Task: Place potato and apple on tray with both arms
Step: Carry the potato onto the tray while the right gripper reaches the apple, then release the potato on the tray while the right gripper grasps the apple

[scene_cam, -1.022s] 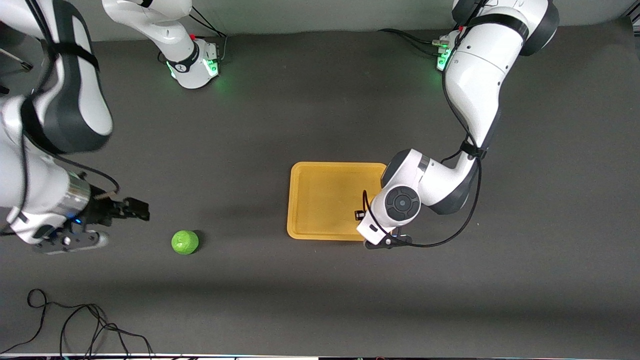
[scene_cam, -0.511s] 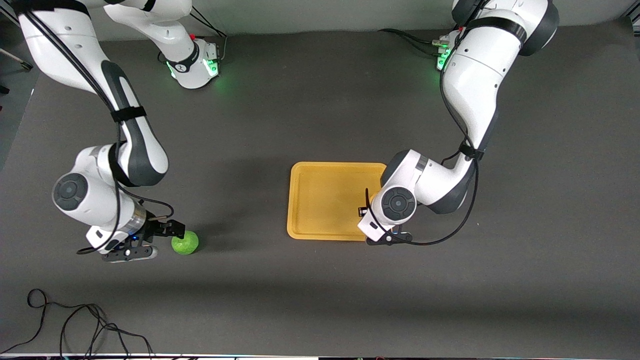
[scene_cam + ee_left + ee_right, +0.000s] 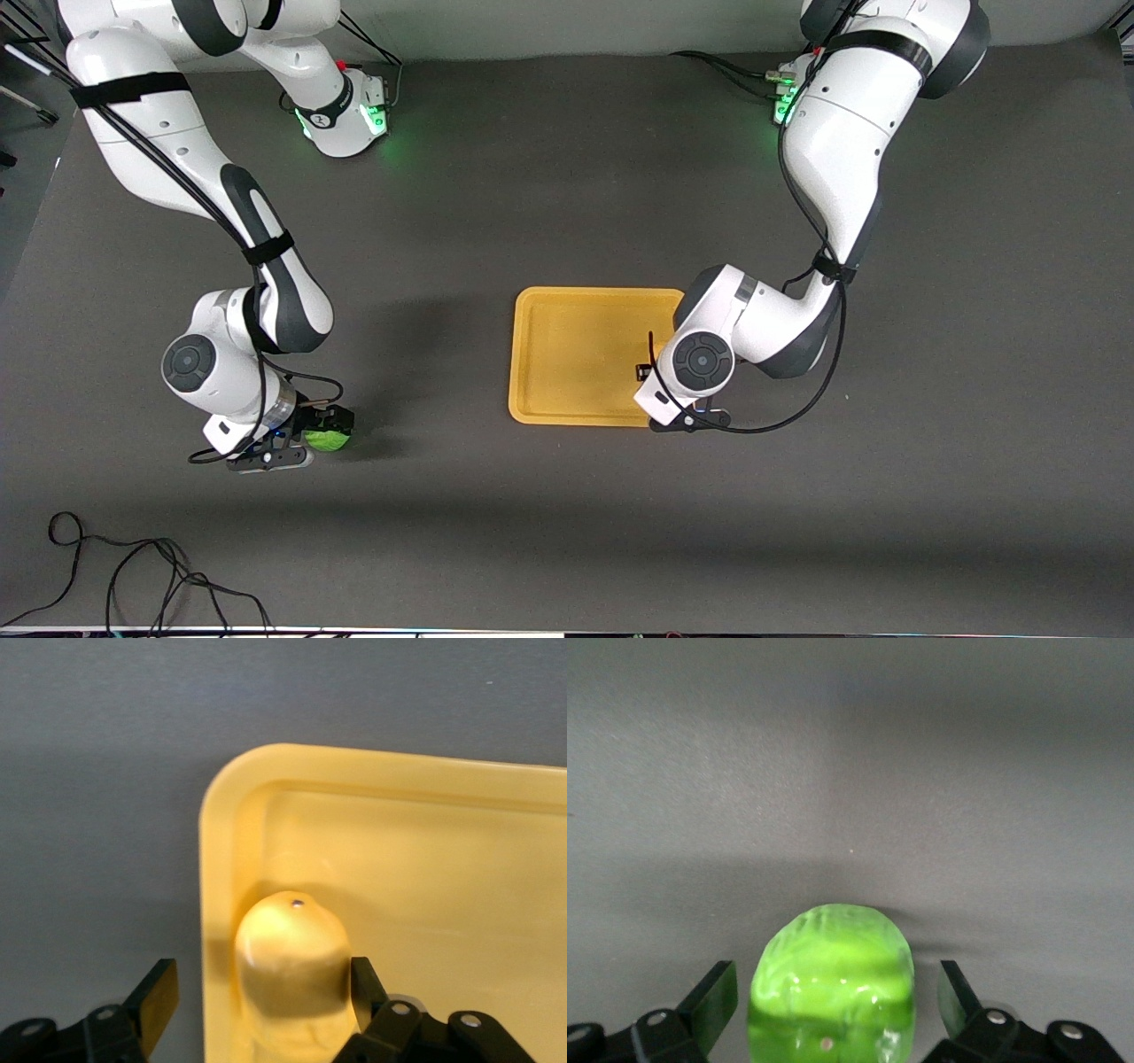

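My right gripper is ready to close on the green apple. Its fingers are on either side of the apple near the table, so they would hold the apple if I closed now.
The green apple lies on the dark table toward the right arm's end, partly covered by my right gripper. In the right wrist view the apple sits between the open fingers with a gap on each side. The yellow-orange tray lies mid-table. My left gripper is open, low over the tray's corner nearest the front camera at the left arm's end. The potato rests in that corner of the tray, between the fingers. One finger is outside the rim. The left wrist hides the potato in the front view.
A loose black cable lies by the table's edge nearest the front camera, toward the right arm's end. The arms' green-lit bases stand along the edge farthest from the camera.
The right arm came almost straight down, and its open gripper moved down to straddle the apple. The left arm barely moved.
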### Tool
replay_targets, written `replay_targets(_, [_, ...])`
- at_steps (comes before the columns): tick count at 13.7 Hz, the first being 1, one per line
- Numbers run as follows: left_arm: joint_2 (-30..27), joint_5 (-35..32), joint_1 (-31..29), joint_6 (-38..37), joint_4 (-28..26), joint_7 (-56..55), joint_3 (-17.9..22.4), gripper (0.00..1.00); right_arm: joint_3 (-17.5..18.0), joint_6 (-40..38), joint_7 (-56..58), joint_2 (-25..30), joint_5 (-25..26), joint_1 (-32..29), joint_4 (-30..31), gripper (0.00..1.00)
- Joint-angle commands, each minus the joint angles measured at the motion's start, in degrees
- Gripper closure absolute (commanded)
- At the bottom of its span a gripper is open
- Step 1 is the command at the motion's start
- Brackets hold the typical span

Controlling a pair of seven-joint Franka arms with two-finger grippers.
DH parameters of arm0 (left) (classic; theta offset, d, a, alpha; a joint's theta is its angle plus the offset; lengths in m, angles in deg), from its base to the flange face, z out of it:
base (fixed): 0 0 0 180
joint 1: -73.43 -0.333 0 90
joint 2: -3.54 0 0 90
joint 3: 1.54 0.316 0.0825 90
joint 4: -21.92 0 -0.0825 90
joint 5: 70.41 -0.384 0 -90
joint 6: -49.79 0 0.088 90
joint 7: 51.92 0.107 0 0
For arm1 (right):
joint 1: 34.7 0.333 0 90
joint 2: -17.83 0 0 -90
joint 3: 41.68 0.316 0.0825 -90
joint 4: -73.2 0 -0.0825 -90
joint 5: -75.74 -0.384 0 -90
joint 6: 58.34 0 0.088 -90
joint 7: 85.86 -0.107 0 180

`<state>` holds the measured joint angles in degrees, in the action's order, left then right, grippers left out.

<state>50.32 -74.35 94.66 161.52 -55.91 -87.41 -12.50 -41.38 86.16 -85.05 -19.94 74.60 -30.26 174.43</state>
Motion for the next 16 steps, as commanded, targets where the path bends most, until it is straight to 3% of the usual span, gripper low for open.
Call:
replay_targets(1, [-6.5,-0.5,-3.1,-5.3,-0.1,2.6,0.1,0.13,-0.3,1.2,0.3,-0.6,-0.1,0.1,-0.3,0.17])
replay_targets(2, [-9.8,0.1,-5.3,-6.4,-0.5,4.7,0.1,0.11,-0.3,1.1,0.3,-0.6,-0.1,0.2,-0.3,0.42])
replay_targets(3, [-13.3,0.1,-7.6,-9.8,-0.6,7.5,0.0,0.05,-0.3,0.9,0.2,-0.4,-0.1,0.2,-0.5,0.51])
replay_targets(6, [-20.1,-0.5,-11.9,-17.4,-0.5,16.7,0.3,0.01,-0.3,-2.4,0.2,2.9,-0.1,0.4,-1.3,0.53])
replay_targets(9, [-27.6,-0.5,-16.2,-20.8,-2.8,21.8,0.4,0.01,-0.3,-21.4,0.2,10.2,0.1,0.6,-8.0,0.53])
replay_targets(11, [-35.4,-0.6,-20.0,-19.4,-10.6,28.2,0.4,0.01,-0.3,-36.1,0.1,14.5,0.4,0.6,-14.4,0.53])
replay_targets(13, [-43.1,-0.6,-22.3,-10.6,-20.9,30.6,1.1,0.01,-0.2,-46.0,0.2,17.9,0.4,0.7,-19.4,0.53])
replay_targets(16, [-47.6,-0.4,-23.4,-6.8,-28.4,35.1,1.6,0.01,-0.1,-51.5,-5.4,21.6,0.4,5.6,-21.4,0.53])
